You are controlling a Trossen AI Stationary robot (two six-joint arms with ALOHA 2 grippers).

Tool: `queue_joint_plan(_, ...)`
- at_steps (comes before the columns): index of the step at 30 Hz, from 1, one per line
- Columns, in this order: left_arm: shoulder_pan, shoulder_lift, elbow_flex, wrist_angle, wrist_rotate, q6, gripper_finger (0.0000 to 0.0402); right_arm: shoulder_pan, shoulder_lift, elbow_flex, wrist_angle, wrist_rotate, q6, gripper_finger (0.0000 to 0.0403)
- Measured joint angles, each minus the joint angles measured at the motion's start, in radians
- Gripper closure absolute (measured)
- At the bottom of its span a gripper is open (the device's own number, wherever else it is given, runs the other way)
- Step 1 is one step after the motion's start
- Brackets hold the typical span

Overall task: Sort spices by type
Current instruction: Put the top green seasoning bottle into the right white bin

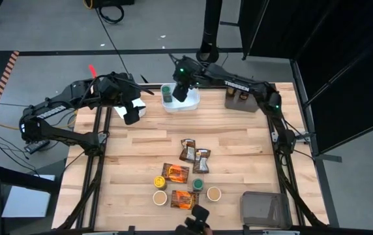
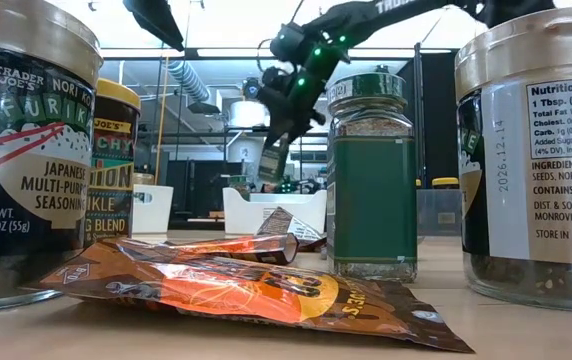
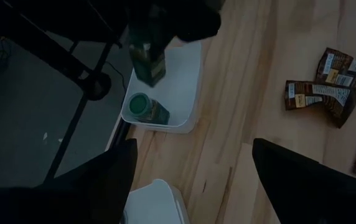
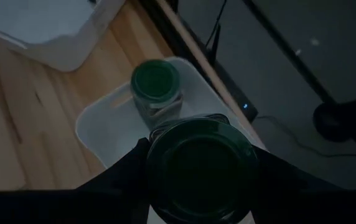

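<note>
My right gripper should lower about 8 cm before it opens. The spice jar would drop from high above the middle white tub if it opened now.
My right gripper [image 1: 181, 88] is shut on a green-lidded spice jar [image 4: 200, 165] above the middle white tub [image 1: 188, 102] at the table's far edge. A second green-lidded jar [image 1: 167, 91] stands upright on its base in that tub; it also shows in the left wrist view [image 3: 142, 106]. My left gripper [image 1: 132, 112] is open and empty above the left white tub [image 1: 141, 108]. Orange packets [image 1: 175, 173], brown packets [image 1: 188, 150] and several jars [image 1: 160, 181] lie at the near middle of the table. My right gripper pinches the green-lidded jar between its two fingers [image 4: 125, 171], one on each side of the jar near its lid [image 4: 165, 143]. The fingers come from above, pointing down. The jar [image 2: 273, 160] hangs below them, slightly tilted, clear of the tub.
A grey-brown bin [image 1: 242, 98] stands at the far right and another [image 1: 263, 207] at the near right corner. Bare wood lies between the tubs and the spice cluster. In the low view, large jars [image 2: 371, 180] and an orange packet [image 2: 256, 290] stand close to the camera.
</note>
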Motion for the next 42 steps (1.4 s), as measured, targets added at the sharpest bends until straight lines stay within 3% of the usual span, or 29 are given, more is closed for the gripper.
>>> queue_joint_plan(17, 0.0, 0.0, 0.0, 0.0, 0.0, 0.0, 0.0076, -0.037, 0.156, 0.062, -0.041, -0.042, -0.016, 0.0197)
queue_joint_plan(42, 0.0, 0.0, 0.0, 0.001, 0.0, 0.003, 0.0076, -0.05, 0.192, 0.062, 0.028, -0.115, -0.015, 0.0197)
